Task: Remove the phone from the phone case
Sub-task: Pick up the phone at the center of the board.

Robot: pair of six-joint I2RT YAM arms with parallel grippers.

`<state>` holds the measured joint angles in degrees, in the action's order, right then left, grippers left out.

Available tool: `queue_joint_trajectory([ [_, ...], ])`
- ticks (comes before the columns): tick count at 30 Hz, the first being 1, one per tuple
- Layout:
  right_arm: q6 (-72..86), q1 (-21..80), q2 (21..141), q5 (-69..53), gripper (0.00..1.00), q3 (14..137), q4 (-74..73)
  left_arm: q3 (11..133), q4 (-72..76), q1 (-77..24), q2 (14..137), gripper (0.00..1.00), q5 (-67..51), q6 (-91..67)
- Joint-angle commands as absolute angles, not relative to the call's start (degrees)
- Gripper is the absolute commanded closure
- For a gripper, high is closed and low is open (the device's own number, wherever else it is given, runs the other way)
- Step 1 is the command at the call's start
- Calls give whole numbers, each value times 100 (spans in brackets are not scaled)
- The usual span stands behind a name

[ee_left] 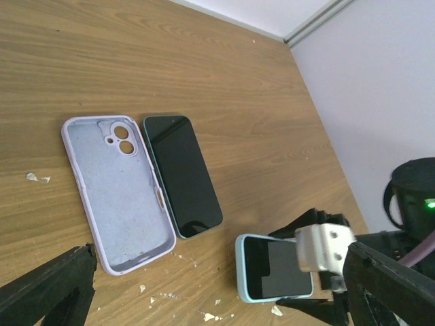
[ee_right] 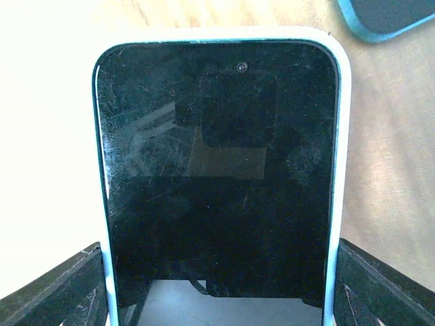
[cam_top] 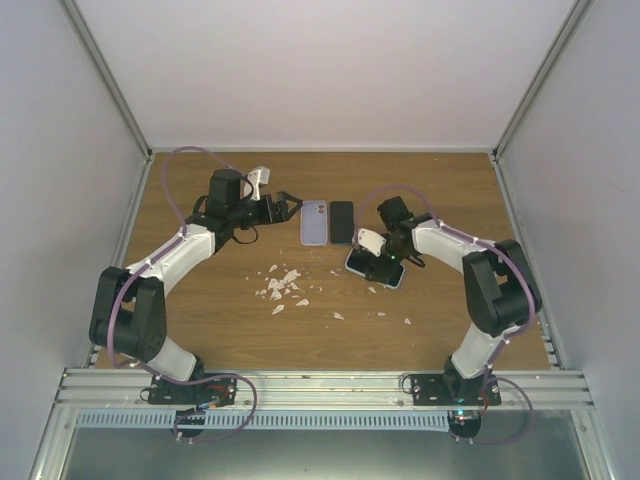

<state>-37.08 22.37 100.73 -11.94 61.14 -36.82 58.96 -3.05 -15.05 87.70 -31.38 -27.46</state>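
Next, my left gripper grabs the black-screened phone by its long edge to take the phone out of the light blue case.
A black-screened phone in a light blue case is held up above the wooden table, right of centre. My right gripper is shut on it, one finger on each long edge of the case. In the right wrist view the cased phone fills the frame between the fingers. It also shows in the left wrist view. My left gripper is open and empty, hovering left of an empty lilac case. Its fingers stand wide apart.
A bare dark phone lies face up beside the lilac case, touching its right edge. Its corner shows in the right wrist view. White crumbs are scattered near the table's middle. Grey walls enclose the table.
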Motion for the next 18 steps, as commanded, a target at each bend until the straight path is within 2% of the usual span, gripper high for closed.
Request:
queue_joint_trajectory([
  [1, -3098, 2245, 9401, -1639, 27, 6276, -3355, 5805, 216, -1476, 8824, 1, -3379, -2833],
  [6, -2620, 2280, 9017, -1874, 31, 6407, -3040, 5733, 419, -1483, 8807, 2, -3660, -2999],
  [18, -1785, 2500, 8588, -1918, 32, 6890, -2461, 5774, 817, -1936, 8920, 11, -4275, -3072],
])
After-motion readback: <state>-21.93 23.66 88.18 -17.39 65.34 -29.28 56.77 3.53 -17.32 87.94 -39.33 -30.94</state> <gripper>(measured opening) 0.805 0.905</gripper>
